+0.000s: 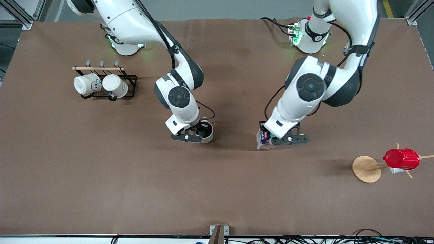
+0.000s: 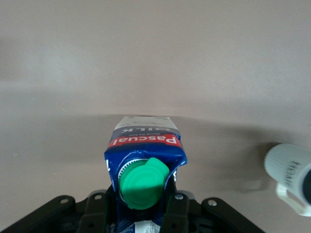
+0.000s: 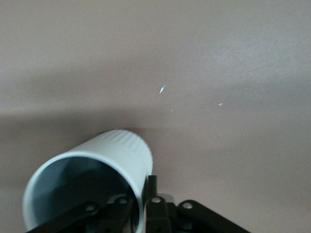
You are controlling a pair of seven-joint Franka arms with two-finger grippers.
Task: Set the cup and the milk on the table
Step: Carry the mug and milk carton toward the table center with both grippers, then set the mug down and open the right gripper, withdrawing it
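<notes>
My left gripper holds the milk carton and should keep holding it until it reaches the spot beside the cup, since the milk carton's base (image 1: 265,147) (image 2: 145,120) is short of that spot. I should move it about 16 cm toward the cup and about 4 cm down first, then let go of the carton.
My right gripper (image 1: 197,134) is shut on the wall of the cup (image 1: 209,135), a pale grey-beige mug with a dark inside, low over the middle of the brown table (image 1: 217,189). In the right wrist view the fingers (image 3: 151,191) pinch the rim of the upright cup (image 3: 116,155). My left gripper (image 1: 273,139) is shut on the milk (image 1: 261,141), a blue-and-white carton with a green cap, upright and low at the table. In the left wrist view the milk (image 2: 146,141) sits between the fingers (image 2: 177,211), and the cup (image 2: 290,172) shows beside it. I cannot tell whether either touches the table.
A black rack (image 1: 130,84) with a wooden bar holds two white mugs (image 1: 86,84) toward the right arm's end. A wooden mug tree (image 1: 366,168) carries a red cup (image 1: 401,158) toward the left arm's end, nearer the front camera.
</notes>
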